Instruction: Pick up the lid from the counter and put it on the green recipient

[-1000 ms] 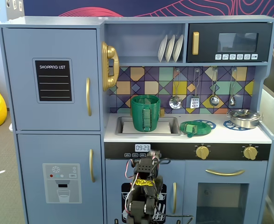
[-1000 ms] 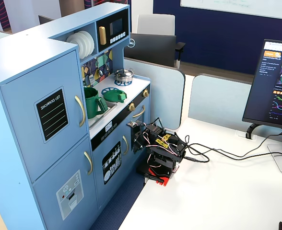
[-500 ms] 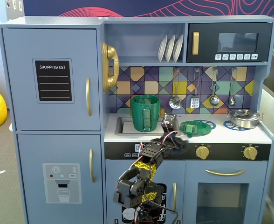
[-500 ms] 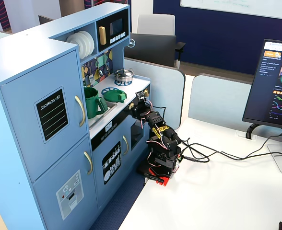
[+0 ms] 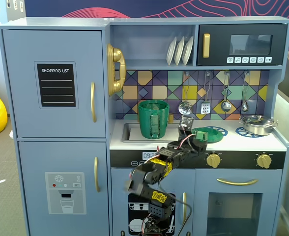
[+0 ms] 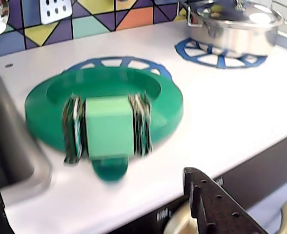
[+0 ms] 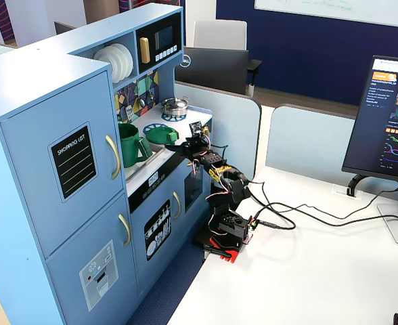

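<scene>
The gripper grabs the lid by its squarish light-green knob next, to put the lid on the green recipient (image 5: 153, 119).
The lid (image 6: 158, 105) is a flat round green disc with a squarish light-green knob (image 6: 109, 126). It lies on the white counter over a blue burner ring, and shows in both fixed views (image 5: 214, 133) (image 7: 161, 135). My gripper (image 6: 91, 178) is open, its jaws wide apart, just in front of the lid at the counter's front edge and holding nothing. It also shows in both fixed views (image 5: 194, 139) (image 7: 185, 143). The green recipient (image 5: 153, 119) stands upright in the sink left of the lid, its strap handle facing front; it also shows in a fixed view (image 7: 128, 143).
A silver pot (image 6: 236, 24) with its own lid sits on the second blue burner ring (image 6: 216, 58) to the right. The metal sink (image 6: 11, 151) is at the left. Utensils (image 5: 226, 93) hang on the tiled back wall. Oven knobs (image 5: 213, 160) sit below the counter edge.
</scene>
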### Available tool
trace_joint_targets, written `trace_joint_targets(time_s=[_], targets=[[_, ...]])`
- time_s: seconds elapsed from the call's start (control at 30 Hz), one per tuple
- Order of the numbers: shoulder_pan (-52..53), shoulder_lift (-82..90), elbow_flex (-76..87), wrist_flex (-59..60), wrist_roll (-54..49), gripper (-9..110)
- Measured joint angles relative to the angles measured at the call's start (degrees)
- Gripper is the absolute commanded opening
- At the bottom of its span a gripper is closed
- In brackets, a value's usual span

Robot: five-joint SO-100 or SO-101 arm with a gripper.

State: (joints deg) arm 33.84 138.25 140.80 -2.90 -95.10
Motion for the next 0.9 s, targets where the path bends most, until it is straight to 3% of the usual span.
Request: trace_joint_targets(time_s=[0.4,0.53,0.67,0.9], targets=[[0.0,-18.7,-15.6,-3.3,0.2,34],[-0.5,-22.3,-18.5,-3.3,1.1,23],[-2.3,-23.9,-19.6,-3.3,1.6,0],[-3.2,-24.8,-20.2,-3.8,1.5,0]])
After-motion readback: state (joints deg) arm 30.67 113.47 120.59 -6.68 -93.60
